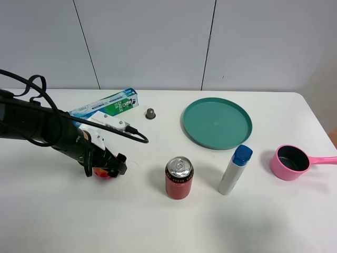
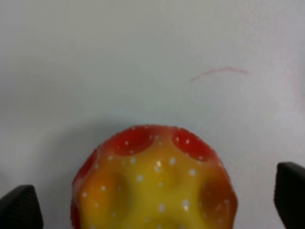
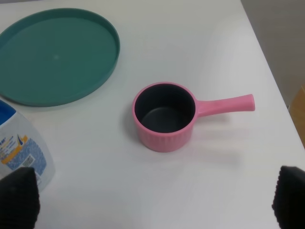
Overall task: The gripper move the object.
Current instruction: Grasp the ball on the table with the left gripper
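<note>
I should next grab the ball by its rounded sides with my left gripper, which leaves the ball's bumpy yellow top (image 2: 159, 186) free for the move.
The ball, red with a bumpy yellow top, sits on the white table at the left. In the left wrist view the ball (image 2: 157, 186) fills the lower middle. My left gripper (image 1: 107, 167) is down over it, a black arm end with a white block and cables. In the left wrist view the left gripper (image 2: 155, 205) is open, with its black fingertips (image 2: 19, 207) standing wide on either side of the ball, apart from it. My right gripper (image 3: 152, 198) is open and empty above the table near the pink pot; it does not show in the exterior view.
A red soda can (image 1: 179, 178) stands right of the ball. A toothpaste box (image 1: 108, 105) and a tiny grey cap (image 1: 150, 113) lie behind. A teal plate (image 1: 217, 123), a white bottle with a blue cap (image 1: 235, 169) and a pink pot (image 1: 289, 162) are to the right.
</note>
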Available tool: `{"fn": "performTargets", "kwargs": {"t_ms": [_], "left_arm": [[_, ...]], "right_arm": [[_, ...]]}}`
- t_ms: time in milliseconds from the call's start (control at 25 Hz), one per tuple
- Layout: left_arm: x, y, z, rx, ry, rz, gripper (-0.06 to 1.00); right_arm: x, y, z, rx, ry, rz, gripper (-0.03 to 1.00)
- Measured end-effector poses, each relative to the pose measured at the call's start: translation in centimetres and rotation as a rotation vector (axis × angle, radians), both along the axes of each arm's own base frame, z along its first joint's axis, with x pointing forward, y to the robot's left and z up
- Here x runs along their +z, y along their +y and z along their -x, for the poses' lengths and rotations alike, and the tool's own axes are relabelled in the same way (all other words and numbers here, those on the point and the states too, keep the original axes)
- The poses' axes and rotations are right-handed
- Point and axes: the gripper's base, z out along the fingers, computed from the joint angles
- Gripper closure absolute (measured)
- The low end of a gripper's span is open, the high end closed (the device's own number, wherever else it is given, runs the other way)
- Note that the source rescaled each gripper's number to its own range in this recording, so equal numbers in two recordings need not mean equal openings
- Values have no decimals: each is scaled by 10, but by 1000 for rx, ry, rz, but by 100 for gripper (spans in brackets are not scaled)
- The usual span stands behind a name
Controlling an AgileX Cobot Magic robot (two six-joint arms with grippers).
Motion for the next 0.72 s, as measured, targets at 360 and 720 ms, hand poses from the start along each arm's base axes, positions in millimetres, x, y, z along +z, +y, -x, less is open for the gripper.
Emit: {"fn": "performTargets", "kwargs": {"t_ms": [360,720], "left_arm": [[-11,1,-3,-5,8,-20,-6],[-12,1,-4,-4,1,-19,-6]], "right_arm": [[0,0,0,0,0,0,-3],[0,0,0,0,0,0,-3]]}}
